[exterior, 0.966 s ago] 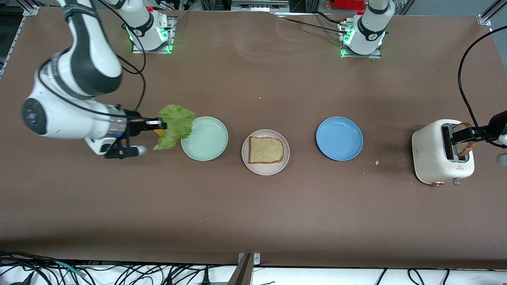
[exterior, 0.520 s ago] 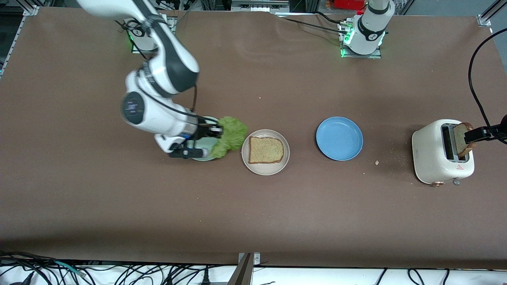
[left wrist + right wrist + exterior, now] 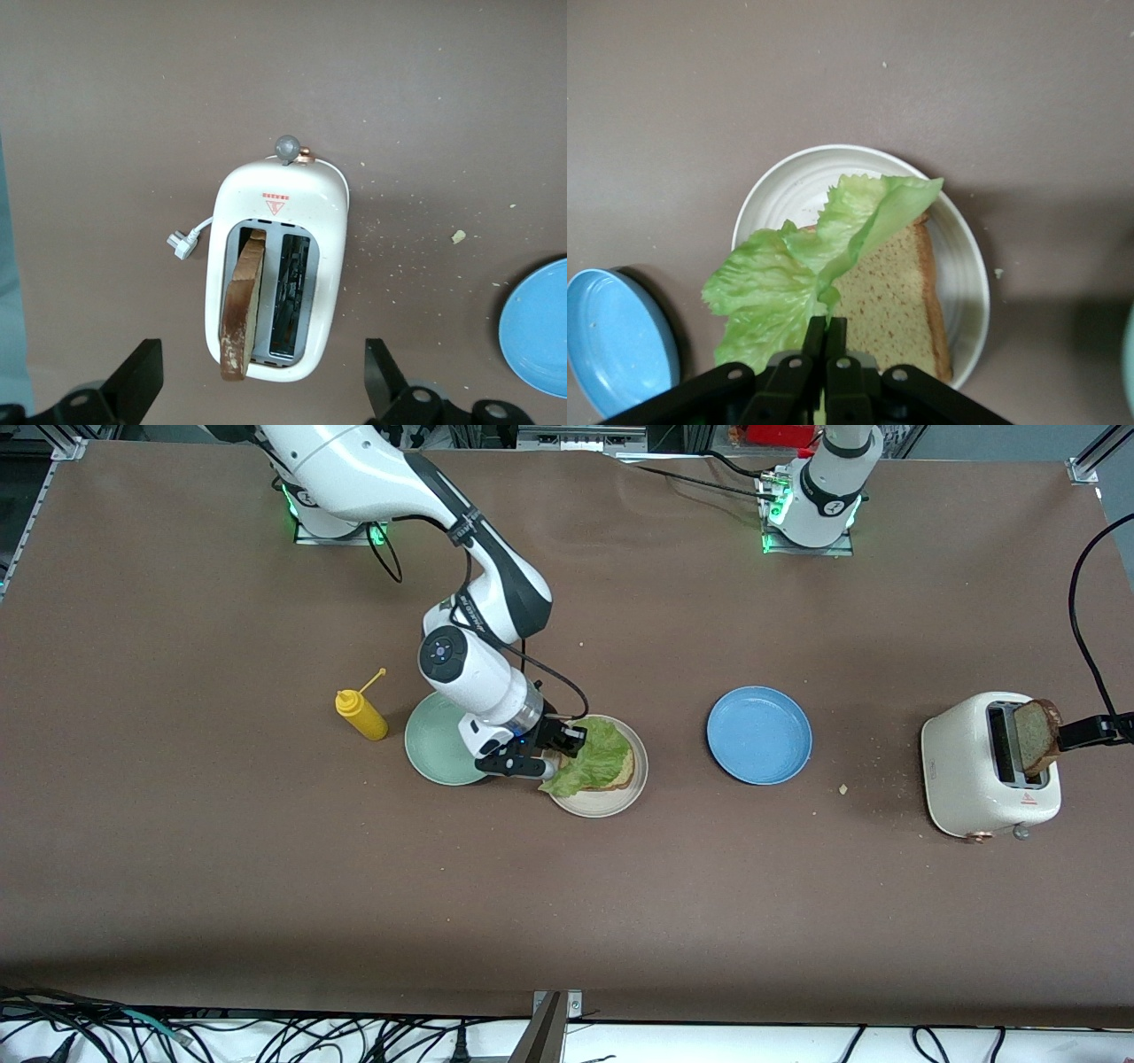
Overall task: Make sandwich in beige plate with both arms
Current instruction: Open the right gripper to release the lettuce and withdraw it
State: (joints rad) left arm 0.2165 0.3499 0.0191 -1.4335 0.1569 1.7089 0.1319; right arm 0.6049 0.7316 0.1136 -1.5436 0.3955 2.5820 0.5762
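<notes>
Next, my left gripper grabs the bread slice by its raised crust end (image 3: 1050, 732), because the toaster slot closes around the lower part of the slice.
The beige plate (image 3: 611, 804) holds one bread slice (image 3: 623, 772). A green lettuce leaf (image 3: 595, 757) hangs partly over it. My right gripper (image 3: 571, 742) is shut on the leaf's edge, low over the plate's rim on the mint plate's side. In the right wrist view the shut fingers (image 3: 824, 341) pinch the lettuce (image 3: 780, 283) above the slice (image 3: 890, 297) and plate (image 3: 967, 266). A second slice (image 3: 1032, 735) stands tilted in the toaster (image 3: 974, 771). My left gripper (image 3: 1088, 731) is open above the toaster (image 3: 279, 190), fingers (image 3: 133, 381) wide either side of the slice (image 3: 241, 310).
A mint-green plate (image 3: 434, 740) lies beside the beige plate toward the right arm's end, and a yellow squeeze bottle (image 3: 361, 714) stands past it. A blue plate (image 3: 759, 735) lies between the beige plate and the toaster. Crumbs (image 3: 843, 788) dot the table near the toaster.
My right arm has swung the lettuce from beside the mint plate across to the beige plate, uncovering the yellow bottle. The left gripper has drawn slightly off the toaster slice.
</notes>
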